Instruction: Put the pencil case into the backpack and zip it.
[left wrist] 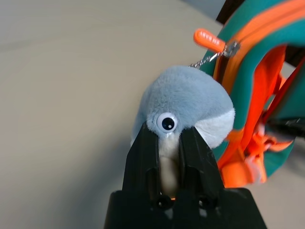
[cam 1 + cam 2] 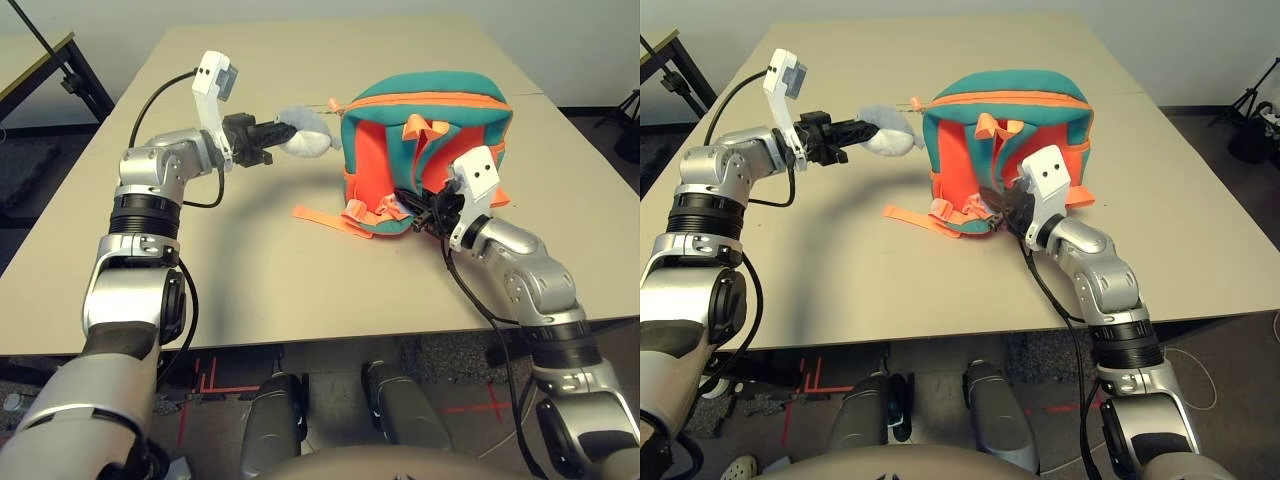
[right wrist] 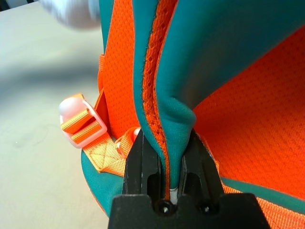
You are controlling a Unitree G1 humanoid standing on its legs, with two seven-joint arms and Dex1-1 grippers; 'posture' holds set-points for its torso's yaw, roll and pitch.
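Observation:
My right gripper holds the strap [image 3: 169, 109] against the backpack's orange panel [image 3: 248, 119], so it is time to open now. The teal, orange-lined strap would lie in place.
The teal and orange backpack [image 2: 425, 150] stands upright on the table with its strap side facing me. Its grey plush toy [image 1: 186, 105] hangs off to the left on a thin chain from the orange zipper pull [image 1: 209, 40]. My left gripper [image 2: 280, 133] is shut on the plush toy, held a little above the table. My right gripper [image 3: 167, 138] is shut on a teal, orange-lined strap [image 3: 190, 71] at the backpack's near end. The pencil case is hidden or out of view.
A loose orange strap [image 2: 320, 218] trails onto the beige table [image 2: 250, 280] left of the backpack. A dark stand [image 2: 75, 75] and another table's corner sit beyond the far left edge. The table's front edge runs close under my right forearm.

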